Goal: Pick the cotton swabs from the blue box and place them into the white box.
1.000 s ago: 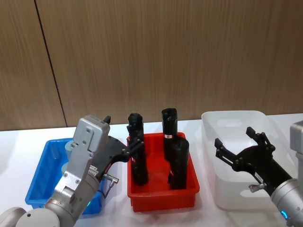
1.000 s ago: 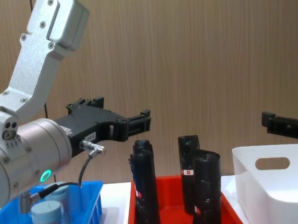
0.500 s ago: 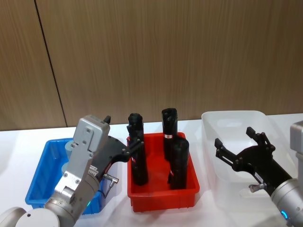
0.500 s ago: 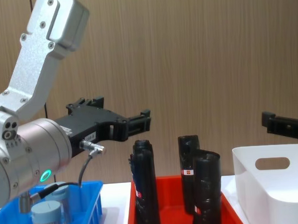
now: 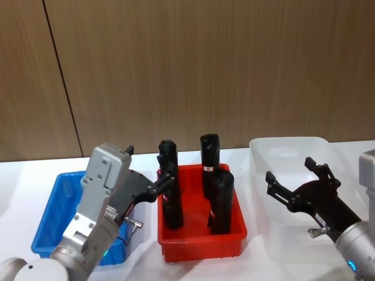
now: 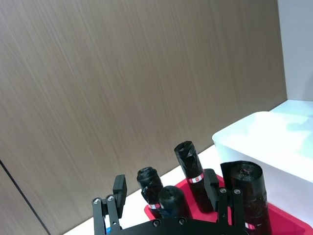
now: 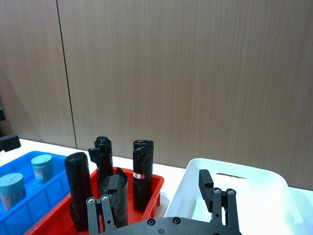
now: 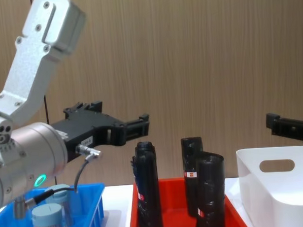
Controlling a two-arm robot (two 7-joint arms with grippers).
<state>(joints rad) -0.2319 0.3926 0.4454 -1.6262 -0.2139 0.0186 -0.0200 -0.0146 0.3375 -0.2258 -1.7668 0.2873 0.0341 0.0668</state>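
The left gripper grabs the cotton swab tub by its pale-blue lid (image 8: 47,214) next, since another tub (image 8: 65,205) stands close beside that tub inside the blue box.
The blue box (image 5: 48,220) sits at the table's left and holds two cotton swabs tubs (image 8: 47,221) (image 8: 60,197) with pale-blue lids, also seen in the right wrist view (image 7: 11,189). My left gripper (image 5: 146,167) hovers open and empty, well above the blue box's right edge, its fingers pointing toward the red crate. The white box (image 5: 287,157) stands at the right. My right gripper (image 5: 290,171) hangs open and empty over the white box's near side. From the chest, the left gripper (image 8: 118,116) floats above the tubs.
A red crate (image 5: 199,246) stands between the two boxes and holds four tall rolls of black plastic bags (image 5: 169,188) (image 5: 209,157) (image 5: 221,200). A brown wood-panel wall rises right behind the table. White tabletop shows in front of the boxes.
My left arm and its gripper have shifted slightly to the left, toward the blue box. The right arm and all the boxes have stayed still.
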